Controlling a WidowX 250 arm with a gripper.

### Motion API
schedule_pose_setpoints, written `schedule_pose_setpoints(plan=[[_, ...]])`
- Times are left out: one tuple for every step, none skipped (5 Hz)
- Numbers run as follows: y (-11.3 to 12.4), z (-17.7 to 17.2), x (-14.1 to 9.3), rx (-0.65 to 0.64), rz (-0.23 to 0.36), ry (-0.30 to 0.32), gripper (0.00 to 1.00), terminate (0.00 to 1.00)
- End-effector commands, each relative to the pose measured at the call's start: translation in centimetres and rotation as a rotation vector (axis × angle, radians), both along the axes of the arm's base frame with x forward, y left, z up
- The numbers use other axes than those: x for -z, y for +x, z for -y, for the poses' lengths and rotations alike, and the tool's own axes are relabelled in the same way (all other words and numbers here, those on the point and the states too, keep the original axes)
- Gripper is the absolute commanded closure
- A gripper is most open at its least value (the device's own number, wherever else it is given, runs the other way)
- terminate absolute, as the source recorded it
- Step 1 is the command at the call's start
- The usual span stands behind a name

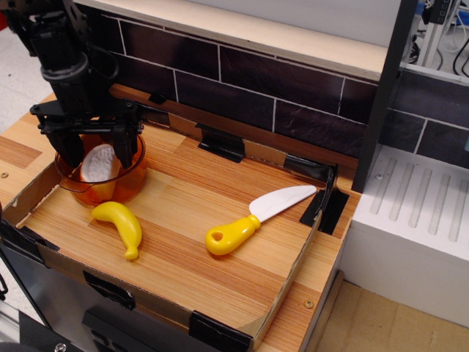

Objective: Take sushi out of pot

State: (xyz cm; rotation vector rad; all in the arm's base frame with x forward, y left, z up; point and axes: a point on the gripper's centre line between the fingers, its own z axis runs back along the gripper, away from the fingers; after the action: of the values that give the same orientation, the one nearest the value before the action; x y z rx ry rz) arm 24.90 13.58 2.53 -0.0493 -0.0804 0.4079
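I next need to grab the sushi by its orange-red side and take it out of the pot.
The translucent orange pot stands at the left of the wooden tray. The sushi, white and bumpy, lies inside it. My black gripper is open and lowered into the pot, one finger left of the sushi and the other finger to its right. The fingers straddle the sushi; I cannot tell whether they touch it.
A yellow toy banana lies just in front of the pot. A toy knife with a yellow handle and white blade lies at the tray's middle right. A dark tiled wall runs behind, and a white drainer stands at right.
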Motion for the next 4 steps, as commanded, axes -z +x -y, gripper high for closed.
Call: schedule_pose_setpoints(plan=[[0.4, -0.4, -0.6, -0.006, 0.021, 0.021, 1.00, 0.00], [0.5, -0.6, -1.1, -0.033, 0.036, 0.017, 1.00, 0.00], [0.8, -0.9, -1.7, -0.062, 0.047, 0.024, 1.00, 0.00], [0.8, -1.1, -4.1, -0.101, 0.083, 0.045, 1.00, 0.00]])
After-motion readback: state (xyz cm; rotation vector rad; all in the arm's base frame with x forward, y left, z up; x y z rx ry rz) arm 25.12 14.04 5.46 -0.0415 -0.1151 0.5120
